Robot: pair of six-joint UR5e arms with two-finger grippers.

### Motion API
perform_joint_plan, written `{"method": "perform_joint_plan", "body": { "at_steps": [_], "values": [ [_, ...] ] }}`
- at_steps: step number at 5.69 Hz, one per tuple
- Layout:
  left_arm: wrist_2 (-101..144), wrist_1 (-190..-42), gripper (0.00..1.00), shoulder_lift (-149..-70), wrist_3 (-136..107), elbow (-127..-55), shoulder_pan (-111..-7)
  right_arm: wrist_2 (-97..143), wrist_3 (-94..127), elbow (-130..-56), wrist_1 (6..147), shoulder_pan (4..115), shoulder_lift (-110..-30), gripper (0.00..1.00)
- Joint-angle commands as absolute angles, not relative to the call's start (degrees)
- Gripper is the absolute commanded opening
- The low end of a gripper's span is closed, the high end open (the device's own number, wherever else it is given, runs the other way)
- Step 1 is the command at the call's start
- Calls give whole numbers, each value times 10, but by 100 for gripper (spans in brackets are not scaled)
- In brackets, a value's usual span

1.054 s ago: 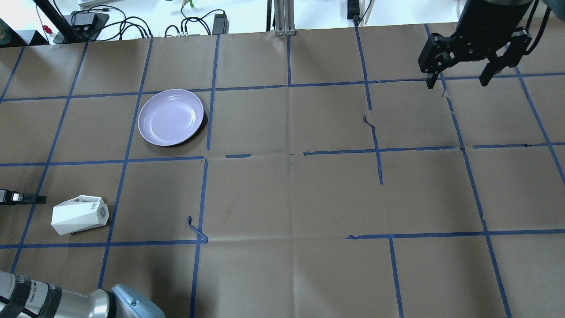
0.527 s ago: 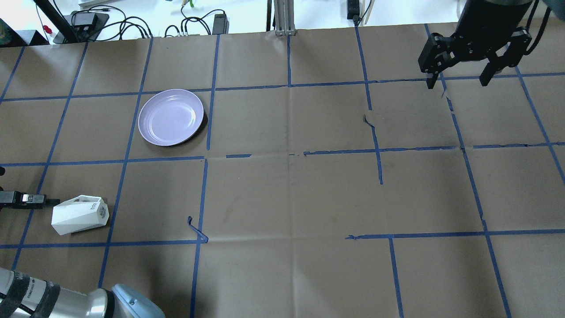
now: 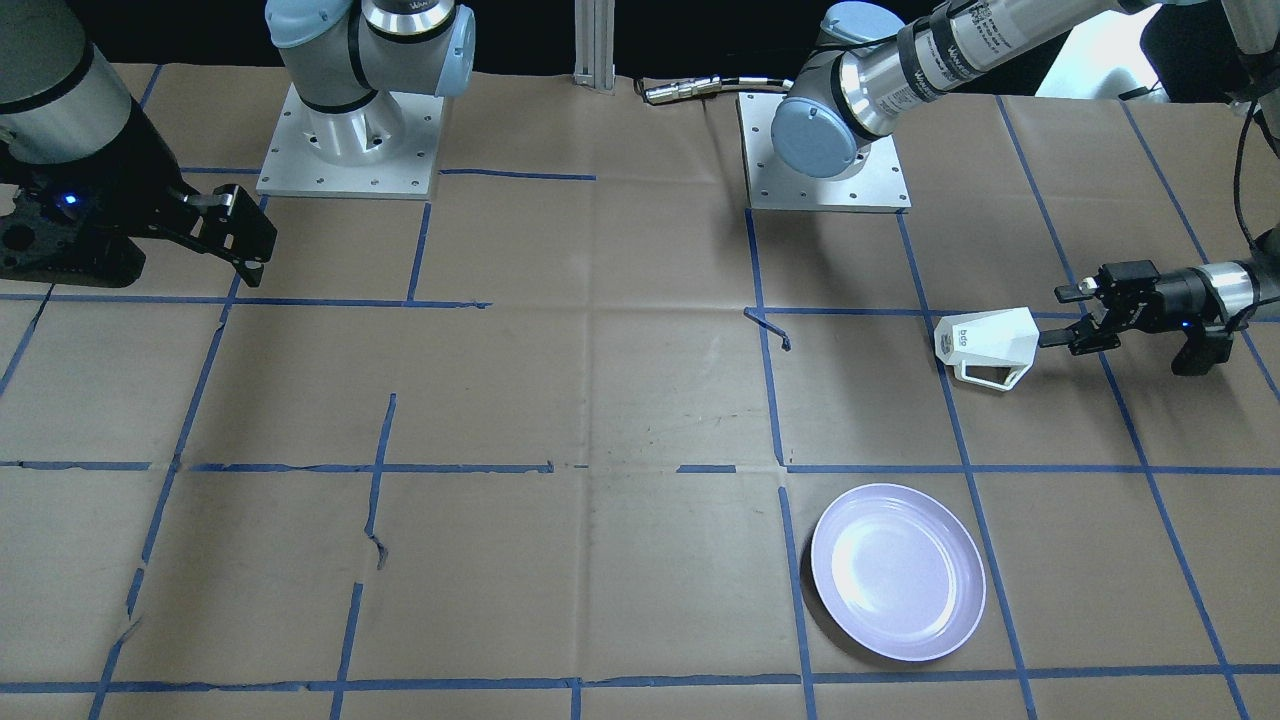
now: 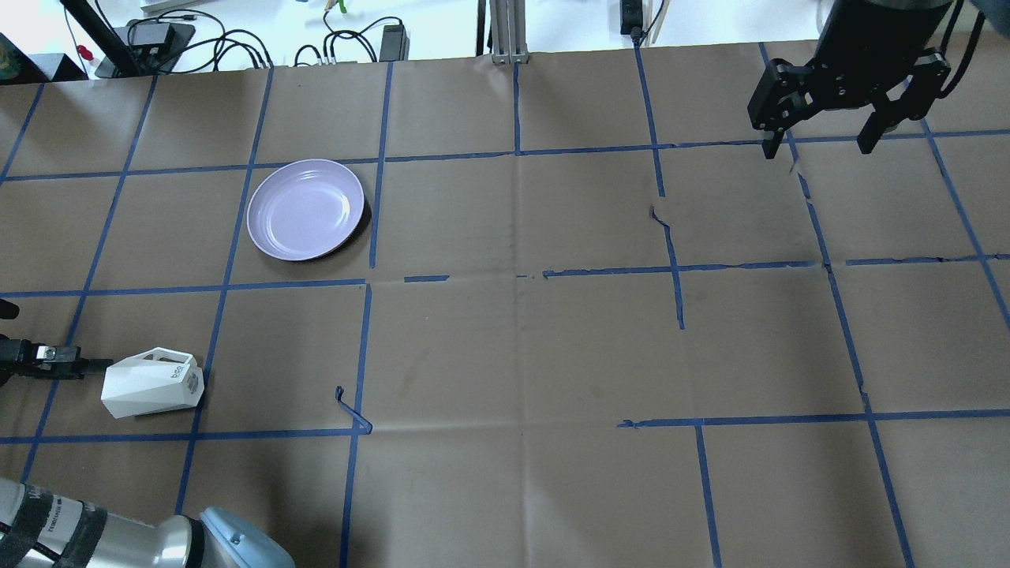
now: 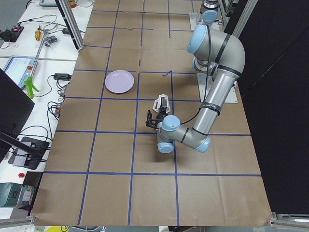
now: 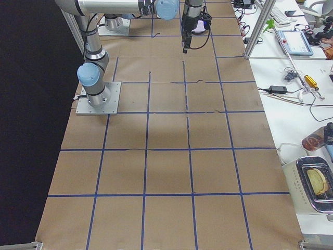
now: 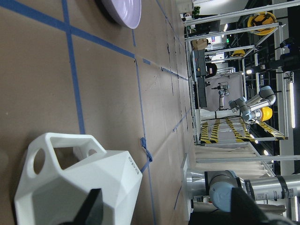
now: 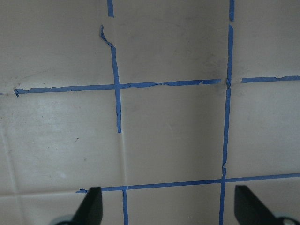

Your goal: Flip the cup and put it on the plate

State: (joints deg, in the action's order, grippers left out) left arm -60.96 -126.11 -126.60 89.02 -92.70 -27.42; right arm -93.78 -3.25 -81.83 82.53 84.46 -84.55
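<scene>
My left gripper grabs the cup by its rim (image 3: 1034,337) next, to flip it upright and place it on the plate (image 3: 899,572).
The white faceted cup (image 4: 151,386) lies on its side at the near left, wide rim toward my left gripper, marked base pointing right. It also shows in the front view (image 3: 985,340) and the left wrist view (image 7: 79,183). My left gripper (image 3: 1055,317) is open and level with the table, jaws one above the other. Its lower finger (image 4: 79,365) touches the cup's rim; I cannot tell whether it reaches inside. The lavender plate (image 4: 305,209) sits empty farther back. My right gripper (image 4: 817,148) is open and empty, above the far right.
Brown paper with a blue tape grid covers the table. A loose curl of tape (image 4: 351,410) sticks up right of the cup. My left arm's elbow (image 4: 118,536) is at the near left edge. Cables and boxes (image 4: 158,35) lie beyond the far edge.
My left gripper has moved right until its lower finger meets the cup's rim. The cup has slid a little to the right. The right arm has not moved.
</scene>
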Motion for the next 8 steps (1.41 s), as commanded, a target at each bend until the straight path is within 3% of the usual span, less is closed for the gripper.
{"method": "perform_joint_plan", "body": {
  "at_steps": [1,7,8],
  "values": [
    [-610,-1262,95,-1290,892,-926,-274,-938,-33,-818,825,845,-846,100],
    [-611,-1277,93,-1309,893,-933,-274,-938,-33,-818,826,845,-846,100],
    [-613,-1277,81,-1309,894,-933,-274,-938,-33,-818,825,845,-846,100]
  ]
}}
